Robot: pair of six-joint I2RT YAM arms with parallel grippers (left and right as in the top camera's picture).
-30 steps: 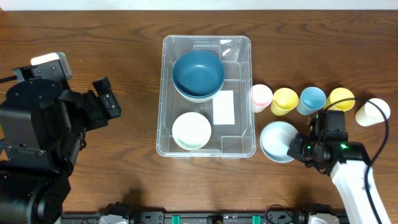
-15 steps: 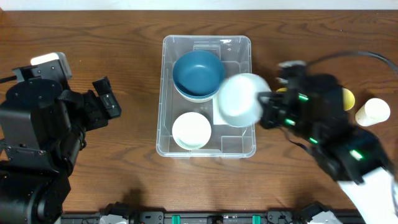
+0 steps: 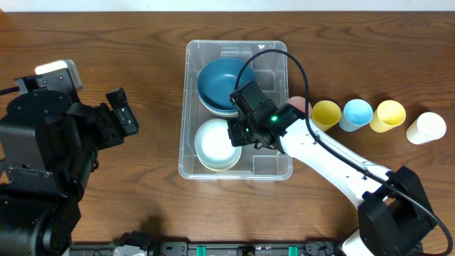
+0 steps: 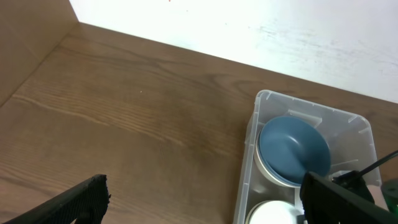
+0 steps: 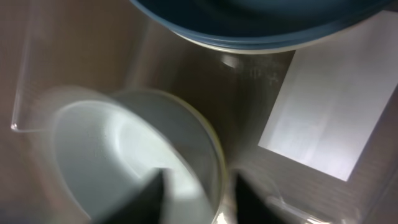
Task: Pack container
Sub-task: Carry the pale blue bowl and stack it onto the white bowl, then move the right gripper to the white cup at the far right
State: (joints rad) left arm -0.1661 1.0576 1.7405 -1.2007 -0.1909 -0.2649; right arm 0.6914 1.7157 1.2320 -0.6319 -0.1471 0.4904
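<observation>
The pale white-blue bowl no longer needs carrying, as my right gripper's fingers are already opening around its rim over the white bowl; that gripper should next move to the white cup at the far right.
The clear container (image 3: 284,64) stands mid-table with a white label on its floor. A blue bowl (image 3: 226,84) on a paler one fills its far half. My right gripper (image 3: 238,131) is inside the container, its fingers astride the rim of a pale white-blue bowl (image 3: 215,146), which sits on another white bowl in the near half. In the right wrist view the gripper (image 5: 198,186) straddles this bowl's rim (image 5: 106,155), beside the label (image 5: 329,118). My left gripper (image 3: 122,112) is open and empty over the table left of the container (image 4: 311,112).
Five cups stand in a row right of the container: pink (image 3: 298,107), yellow (image 3: 326,114), blue (image 3: 357,114), yellow (image 3: 390,115), cream (image 3: 426,128). The right arm's cable loops over the container's far right corner.
My right gripper lifted the pale bowl from the table right of the container, carried it left over the rim, and lowered it onto the white bowl. The left arm has not moved.
</observation>
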